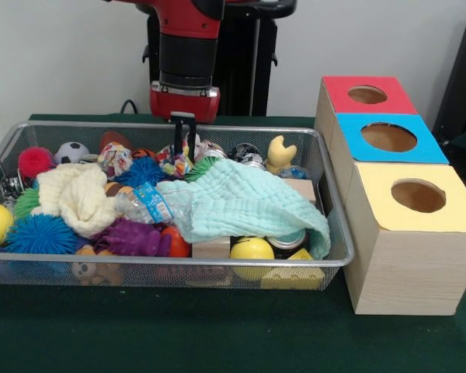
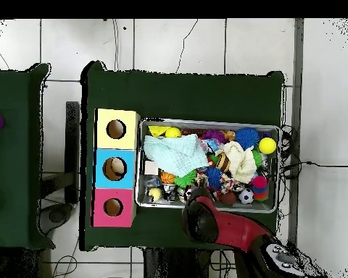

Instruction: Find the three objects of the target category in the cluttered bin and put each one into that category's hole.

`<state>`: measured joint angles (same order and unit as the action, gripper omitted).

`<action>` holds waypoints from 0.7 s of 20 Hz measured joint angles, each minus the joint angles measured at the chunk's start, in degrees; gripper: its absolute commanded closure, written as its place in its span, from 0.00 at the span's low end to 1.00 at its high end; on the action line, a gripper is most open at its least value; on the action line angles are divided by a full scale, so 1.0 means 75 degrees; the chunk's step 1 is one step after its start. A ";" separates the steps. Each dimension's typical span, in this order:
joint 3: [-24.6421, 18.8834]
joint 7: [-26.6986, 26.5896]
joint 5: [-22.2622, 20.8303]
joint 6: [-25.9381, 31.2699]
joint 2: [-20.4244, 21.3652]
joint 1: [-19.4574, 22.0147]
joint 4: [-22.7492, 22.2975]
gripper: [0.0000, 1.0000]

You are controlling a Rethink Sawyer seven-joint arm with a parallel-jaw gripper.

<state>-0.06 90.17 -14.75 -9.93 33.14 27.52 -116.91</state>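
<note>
I should next grab the multicoloured crumpled wrapper with my gripper to drop it through the yellow box's hole (image 1: 419,196).
The wire mesh bin (image 1: 338,260) is full of toys and cloths; it also shows in the overhead view (image 2: 206,121). One knotted rope ball (image 1: 115,158) lies at the far left of the bin. A second rope ball (image 1: 175,162) lies at the far middle. My gripper (image 1: 185,151) hangs straight down at the bin's far side, open, with its fingers reaching down at that second ball. In the overhead view the red arm (image 2: 206,221) covers the gripper. Three wooden boxes with holes stand beside the bin: red (image 1: 367,94), blue (image 1: 388,137) and yellow (image 1: 418,194).
A mint cloth (image 1: 241,202), a cream cloth (image 1: 78,198) and a plastic bottle (image 1: 147,203) lie on top of the pile. Blue spiky balls (image 1: 40,233), a pink spiky ball (image 1: 36,161), yellow balls (image 1: 251,250), a soccer ball (image 1: 71,151) and a purple toy (image 1: 132,237) surround them.
</note>
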 measured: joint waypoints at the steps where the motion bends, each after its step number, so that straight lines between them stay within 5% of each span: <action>1: -0.0003 0.0000 0.0058 0.0050 0.0105 -0.0015 -0.0041 1.00; 14: -0.0004 0.0000 0.1116 0.1430 0.1535 -0.0697 -0.0132 1.00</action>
<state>-0.09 90.17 -6.37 0.80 44.65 22.29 -117.90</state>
